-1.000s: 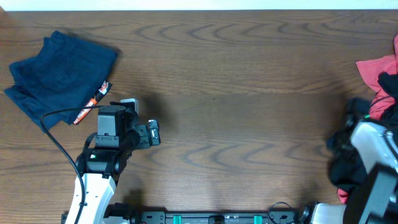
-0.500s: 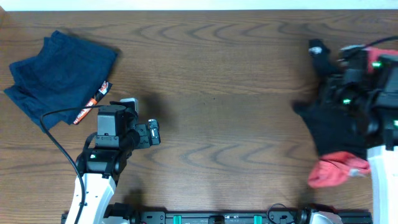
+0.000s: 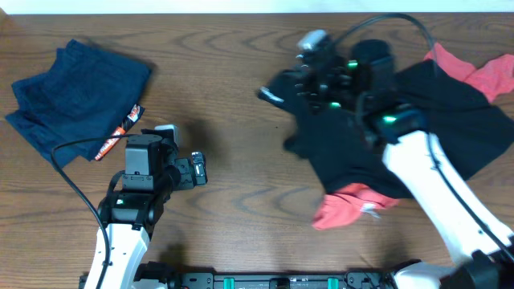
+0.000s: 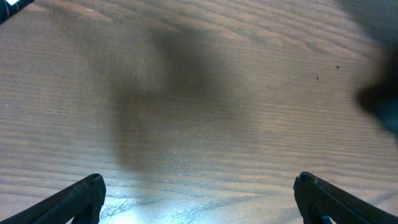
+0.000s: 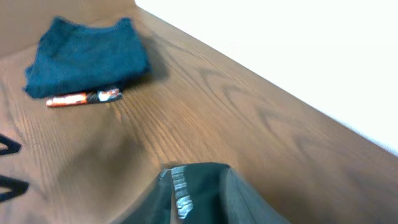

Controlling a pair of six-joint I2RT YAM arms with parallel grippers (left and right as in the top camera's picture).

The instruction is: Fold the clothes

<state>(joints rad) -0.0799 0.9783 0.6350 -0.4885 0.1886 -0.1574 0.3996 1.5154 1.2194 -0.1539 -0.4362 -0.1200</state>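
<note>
My left gripper grabs the black T-shirt (image 3: 418, 120) by the raised edge at my right gripper next, leaving that one free to pull the pink cloth out from under the shirt.
A large black T-shirt (image 3: 418, 120) lies spread across the right half of the table. My right gripper (image 3: 309, 80) is shut on its edge and holds it up near the table's middle back. The dark fabric (image 5: 202, 196) drapes over the jaws in the right wrist view and hides the fingers. A pinkish-red garment (image 3: 347, 205) sticks out below the shirt, and more pinkish-red cloth (image 3: 482, 76) shows at the far right. A folded navy blue garment (image 3: 76, 96) sits at the back left; it also shows in the right wrist view (image 5: 87, 56). My left gripper (image 3: 197, 170) is open and empty over bare wood (image 4: 199, 202).
An orange and black label (image 3: 120, 132) lies at the navy garment's near edge, also seen in the right wrist view (image 5: 84, 98). The left arm's black cable (image 3: 72, 172) loops across the table's left side. Bare wood (image 3: 241, 201) lies between the two arms.
My right arm has swung from the right edge towards the table's middle, dragging the black T-shirt leftwards and spreading it out. The pinkish-red garment came along under it. The left arm has not moved.
</note>
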